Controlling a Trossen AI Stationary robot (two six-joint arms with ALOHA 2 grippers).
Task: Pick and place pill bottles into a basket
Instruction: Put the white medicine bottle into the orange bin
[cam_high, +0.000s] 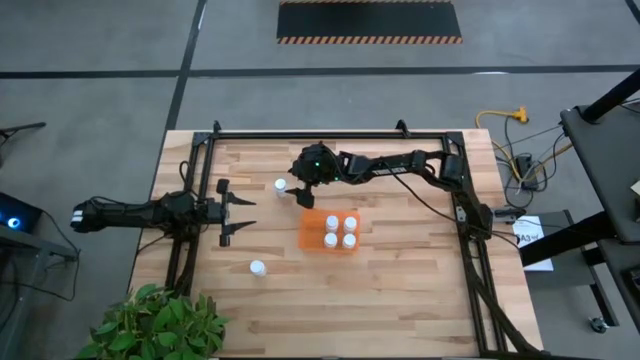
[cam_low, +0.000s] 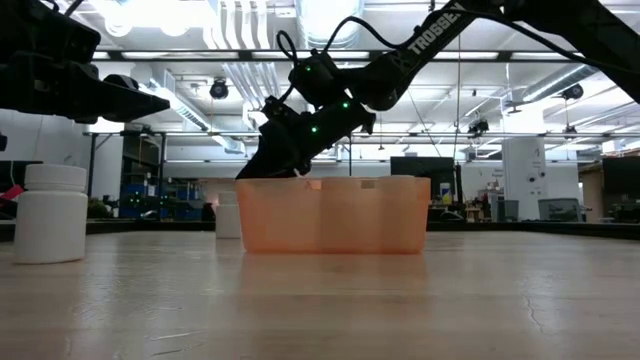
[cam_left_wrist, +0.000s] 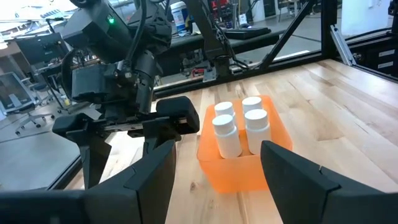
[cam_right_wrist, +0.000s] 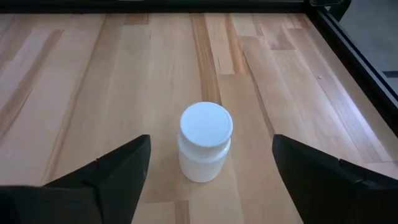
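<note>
I should grip the white pill bottle by its cap (cam_high: 280, 184) with my right gripper next, to place the bottle in the orange basket (cam_high: 312, 232).
The orange basket (cam_high: 312, 232) stands mid-table with several white pill bottles (cam_high: 341, 231) upright in it; it also shows in the left wrist view (cam_left_wrist: 231, 173) and the low view (cam_low: 335, 215). One bottle (cam_high: 281, 185) stands on the wood left of and behind the basket. My right gripper (cam_high: 296, 196) is open, low over the table, and this bottle (cam_right_wrist: 205, 149) stands just ahead of its fingers, which do not touch it. Another bottle (cam_high: 258, 268) stands alone near the front left (cam_low: 50, 213). My left gripper (cam_high: 240, 212) is open and empty, left of the basket and raised.
A black metal frame (cam_high: 330, 133) runs round the work area along the far, left and right sides. A green plant (cam_high: 155, 325) stands at the near left corner. Bare wood lies right of and in front of the basket.
</note>
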